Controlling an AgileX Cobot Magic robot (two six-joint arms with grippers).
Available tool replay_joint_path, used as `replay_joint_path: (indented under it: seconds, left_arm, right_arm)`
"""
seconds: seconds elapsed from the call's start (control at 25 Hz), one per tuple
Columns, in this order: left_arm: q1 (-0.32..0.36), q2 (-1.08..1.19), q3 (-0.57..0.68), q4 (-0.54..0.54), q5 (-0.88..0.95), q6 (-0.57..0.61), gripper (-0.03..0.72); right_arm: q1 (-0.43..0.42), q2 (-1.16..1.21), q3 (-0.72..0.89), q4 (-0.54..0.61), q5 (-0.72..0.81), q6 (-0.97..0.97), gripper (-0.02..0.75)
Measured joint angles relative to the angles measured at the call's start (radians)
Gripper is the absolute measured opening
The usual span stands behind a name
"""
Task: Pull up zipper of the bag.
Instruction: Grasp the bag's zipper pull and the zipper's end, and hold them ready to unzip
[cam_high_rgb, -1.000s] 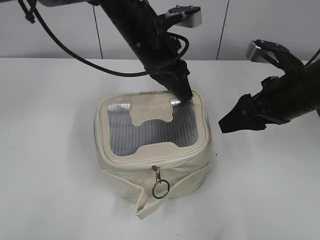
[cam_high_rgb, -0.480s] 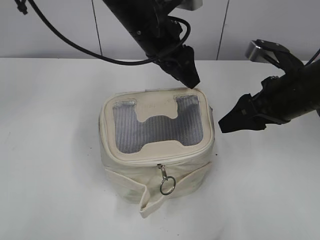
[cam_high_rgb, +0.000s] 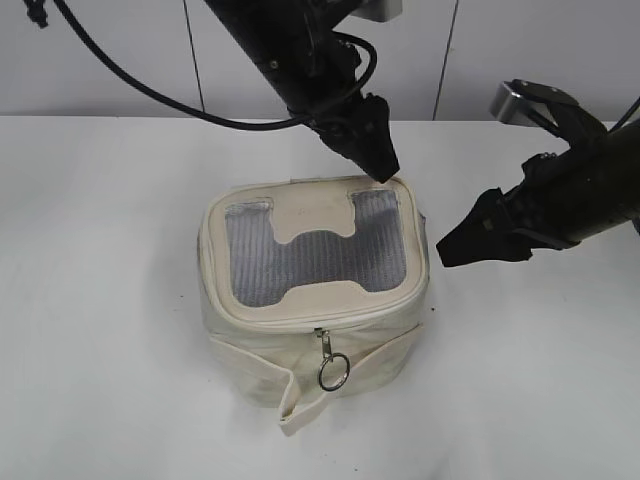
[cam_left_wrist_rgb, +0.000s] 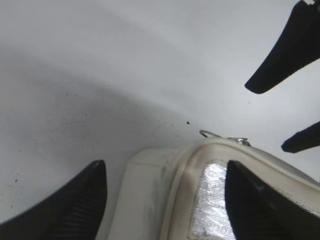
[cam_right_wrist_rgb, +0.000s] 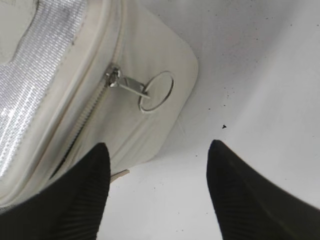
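The bag has to stay taut as its zipper (cam_high_rgb: 325, 345) is pulled, so my left gripper should next pinch the lid by its back corner rim (cam_high_rgb: 388, 188).
The cream-white bag (cam_high_rgb: 310, 340) stands mid-table, its grey mesh lid window (cam_high_rgb: 315, 255) facing up. The zipper (cam_high_rgb: 330, 318) runs round the lid rim. One silver slider with a ring pull (cam_high_rgb: 333, 371) hangs at the front. A second slider (cam_right_wrist_rgb: 114, 77) with its ring (cam_right_wrist_rgb: 156, 91) shows in the right wrist view, and again in the left wrist view (cam_left_wrist_rgb: 242, 141). My left gripper (cam_high_rgb: 380, 165) is open, just above the lid's back right corner (cam_left_wrist_rgb: 165, 170). My right gripper (cam_high_rgb: 450, 242) is open and empty to the right of the bag (cam_right_wrist_rgb: 159, 150).
A loose cream strap (cam_high_rgb: 300, 400) droops off the bag's front onto the white table (cam_high_rgb: 100, 300). A grey panelled wall (cam_high_rgb: 120, 60) stands behind the table. The left arm and its black cables (cam_high_rgb: 150, 90) hang over the back of the bag.
My left gripper has lifted off the lid's back right corner and now stands just above it. The bag has shifted slightly right. The right arm has not moved.
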Motion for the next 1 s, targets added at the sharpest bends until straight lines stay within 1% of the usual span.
replay_joint_path:
  seconds: [0.24, 0.36, 0.44, 0.52, 0.56, 0.6, 0.68, 0.72, 0.76, 0.92, 1.0]
  left_arm:
    - [0.0, 0.033, -0.001, 0.004, 0.0, 0.0, 0.559]
    - [0.0, 0.054, -0.001, -0.015, 0.028, 0.0, 0.558]
    - [0.0, 0.069, -0.003, -0.024, 0.04, 0.0, 0.538]
    - [-0.002, 0.078, -0.005, -0.033, 0.046, 0.0, 0.47]
    - [-0.003, 0.08, -0.006, -0.038, 0.048, 0.0, 0.414]
    - [-0.004, 0.08, -0.006, -0.041, 0.052, 0.0, 0.356]
    - [-0.006, 0.08, -0.008, -0.035, 0.053, 0.0, 0.187]
    - [-0.006, 0.08, -0.008, -0.032, 0.055, -0.001, 0.121]
    - [-0.006, 0.08, -0.008, -0.032, 0.063, -0.002, 0.079]
    - [-0.006, 0.08, -0.008, -0.032, 0.067, -0.004, 0.078]
    - [-0.006, 0.079, -0.008, -0.031, 0.067, -0.004, 0.078]
  right_arm:
    - [0.0, 0.0, 0.0, 0.0, 0.009, 0.0, 0.48]
    - [0.0, 0.0, 0.0, 0.0, 0.011, 0.0, 0.48]
    - [0.0, 0.0, 0.0, 0.0, 0.012, 0.0, 0.48]
    - [0.0, 0.0, 0.0, 0.0, 0.014, 0.0, 0.48]
    - [0.0, 0.0, 0.0, 0.0, 0.014, 0.0, 0.48]
    - [0.0, 0.0, 0.0, 0.0, 0.015, 0.0, 0.48]
    - [0.0, 0.0, 0.0, 0.0, 0.015, 0.0, 0.48]
    - [0.0, 0.0, 0.0, 0.001, 0.015, 0.0, 0.48]
    - [0.0, 0.0, 0.0, 0.003, 0.015, 0.0, 0.48]
    - [0.0, 0.0, 0.0, 0.002, -0.008, -0.009, 0.48]
    - [0.0, 0.0, 0.0, -0.017, -0.04, -0.016, 0.48]
